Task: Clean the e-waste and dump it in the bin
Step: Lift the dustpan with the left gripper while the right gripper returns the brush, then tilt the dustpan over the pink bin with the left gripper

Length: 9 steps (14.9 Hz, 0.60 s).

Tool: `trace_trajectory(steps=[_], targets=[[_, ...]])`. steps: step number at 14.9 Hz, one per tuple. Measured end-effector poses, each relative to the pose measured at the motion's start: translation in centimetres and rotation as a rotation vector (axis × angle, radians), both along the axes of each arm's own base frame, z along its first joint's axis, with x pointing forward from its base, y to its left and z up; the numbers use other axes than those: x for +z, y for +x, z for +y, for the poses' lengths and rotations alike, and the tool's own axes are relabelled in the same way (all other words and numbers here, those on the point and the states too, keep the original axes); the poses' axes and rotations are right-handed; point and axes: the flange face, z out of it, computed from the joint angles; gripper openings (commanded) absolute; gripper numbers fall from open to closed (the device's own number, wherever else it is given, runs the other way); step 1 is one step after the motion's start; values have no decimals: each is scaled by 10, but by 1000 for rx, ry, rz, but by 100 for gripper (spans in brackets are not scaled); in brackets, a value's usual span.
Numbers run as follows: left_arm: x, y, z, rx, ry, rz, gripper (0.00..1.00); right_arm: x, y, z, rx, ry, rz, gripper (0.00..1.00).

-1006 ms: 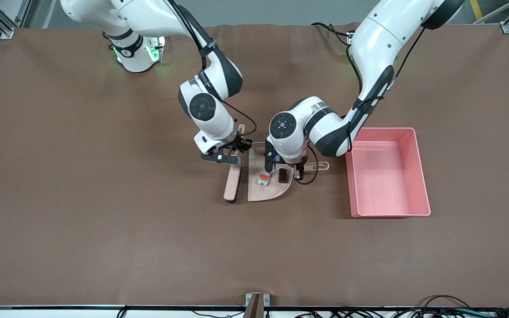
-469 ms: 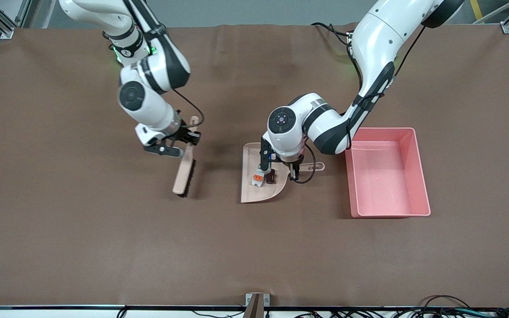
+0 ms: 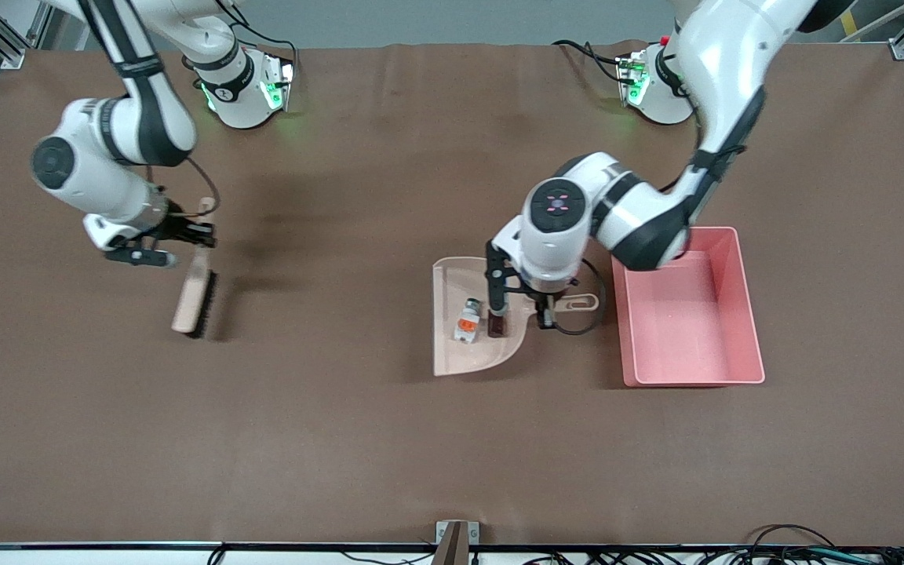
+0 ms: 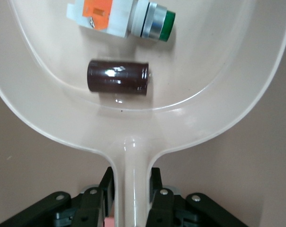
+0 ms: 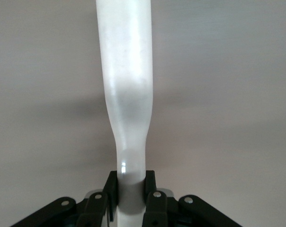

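The brush head (image 3: 195,300) is still above the brown table. My right gripper needs to keep hold of the brush and lower it about 7 cm, and move about 3 cm across, away from the pink bin, until the head gets to the table, before letting go.
My left gripper (image 3: 550,304) is shut on the handle of the beige dustpan (image 3: 460,361), beside the pink bin (image 3: 742,314), toward the left arm's end. Both pieces of e-waste lie in the pan: the white-grey part with an orange spot (image 3: 466,322) and the small black block (image 3: 497,322). The left wrist view shows my left gripper (image 4: 132,187) clamping the handle, with the dustpan (image 4: 218,94), the white-orange part (image 4: 119,19) and the dark block (image 4: 118,77) ahead. My right gripper (image 3: 195,237) is shut on a brush (image 3: 193,294) near the right arm's end; the right wrist view shows that gripper (image 5: 130,189) on the brush (image 5: 126,94).
The bin's inside shows nothing in it. Brown cloth covers the whole table (image 3: 342,439). A small bracket (image 3: 456,537) sits at the table edge nearest the front camera.
My right arm has swung the brush away from the dustpan toward the right arm's end of the table. My left arm has shifted the dustpan, with both parts in it, slightly toward the bin.
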Motion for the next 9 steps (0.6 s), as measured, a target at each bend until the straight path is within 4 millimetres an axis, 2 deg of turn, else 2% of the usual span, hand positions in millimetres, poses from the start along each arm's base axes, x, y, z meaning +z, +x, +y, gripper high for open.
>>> trace_trajectory(steps=[1,3,9], targets=[[15,9,18,16,-15,3,22,-1,-4,-19,-12,-12,10,0],[40,24,61,57,-25,18,21,-4,-9,-32,-28,-16,27,0],[83,50,200,215,27,92,21,-20,-16,-27,-20,-24,1,0]])
